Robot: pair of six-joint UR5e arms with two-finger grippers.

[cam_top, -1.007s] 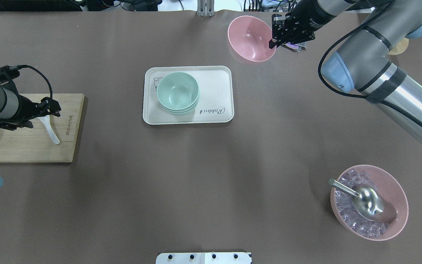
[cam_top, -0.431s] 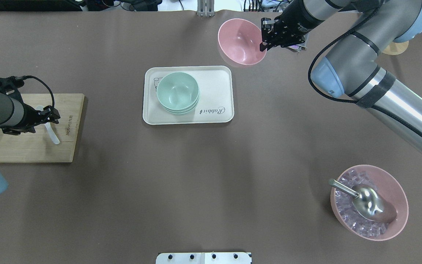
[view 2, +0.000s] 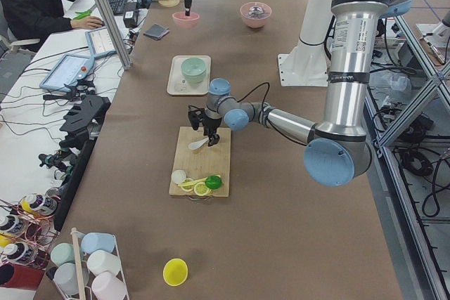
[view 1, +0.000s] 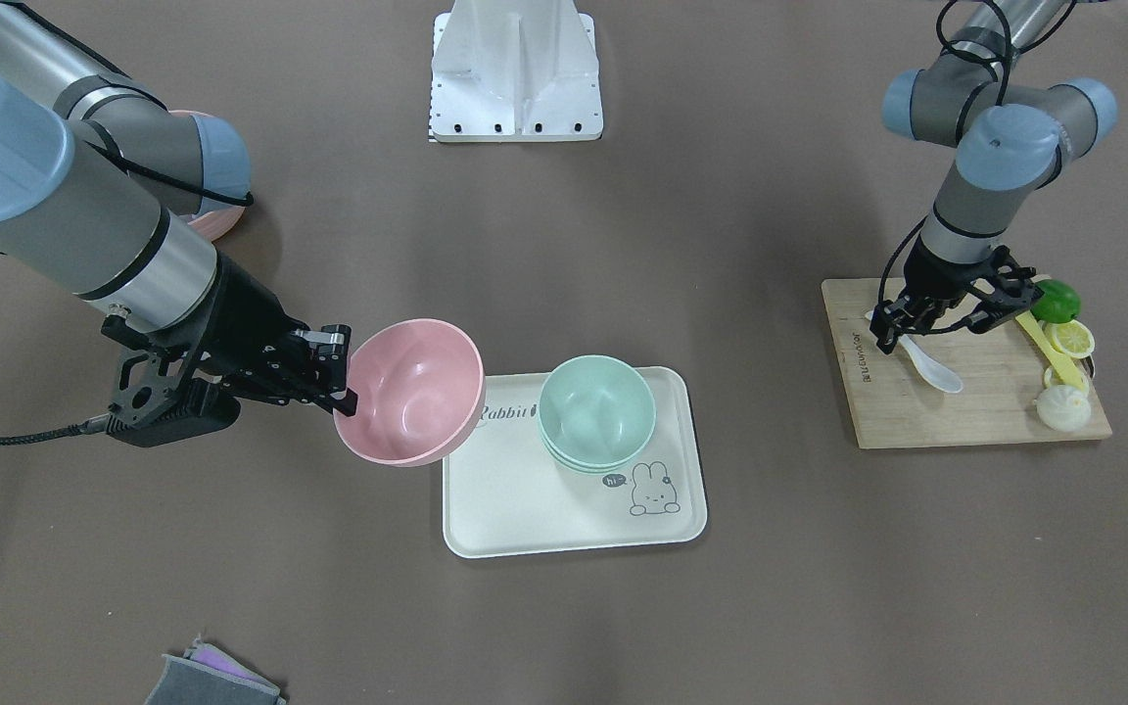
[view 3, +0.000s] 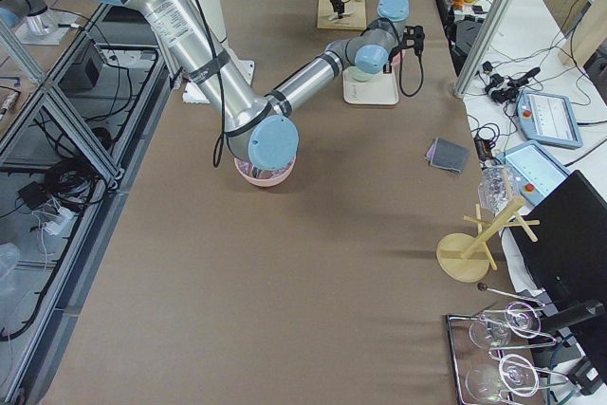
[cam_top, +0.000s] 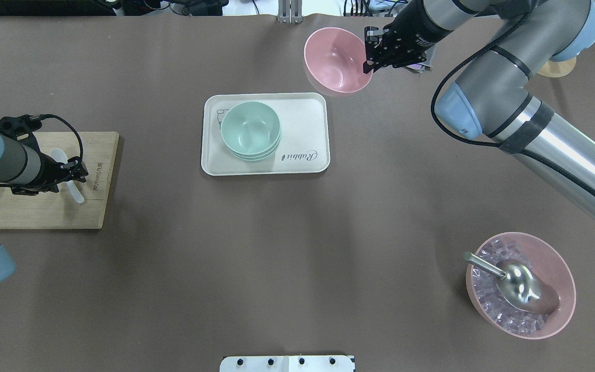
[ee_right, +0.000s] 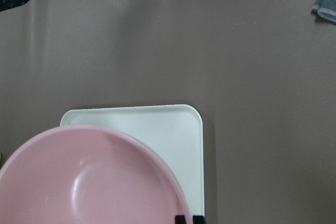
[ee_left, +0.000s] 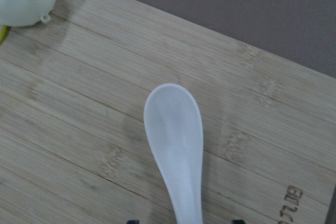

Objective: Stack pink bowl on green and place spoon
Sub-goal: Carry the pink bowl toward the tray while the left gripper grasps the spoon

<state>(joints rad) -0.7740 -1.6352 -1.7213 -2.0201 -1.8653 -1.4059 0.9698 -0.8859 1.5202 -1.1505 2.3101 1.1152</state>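
The left gripper picks up the spoon (ee_left: 176,140) by its handle (ee_left: 186,203) next, to place it with the stacked bowls.
My right gripper (cam_top: 369,63) is shut on the right rim of the small pink bowl (cam_top: 334,58) and holds it tilted in the air, just beyond the tray's far right corner. It also shows in the front view (view 1: 343,397), with the bowl (view 1: 412,401) beside the tray. The mint-green bowls (cam_top: 250,129) sit nested on the white tray (cam_top: 305,155). The white spoon (cam_top: 74,190) lies on the wooden board (cam_top: 44,212). My left gripper (cam_top: 73,173) is open and low over it. In the left wrist view the jaws straddle the spoon's (ee_left: 176,140) handle.
Lime and lemon slices (view 1: 1063,318), a pale yellow utensil (view 1: 1042,343) and a white lump (view 1: 1061,406) lie on the board's outer end. A larger pink bowl (cam_top: 561,268) with ice and a metal scoop (cam_top: 519,284) stands front right. A grey cloth (view 1: 211,681) lies at the far edge.
My right gripper has carried the pink bowl leftward, towards the tray. My left arm has shifted over the board and brought its gripper onto the spoon's handle.
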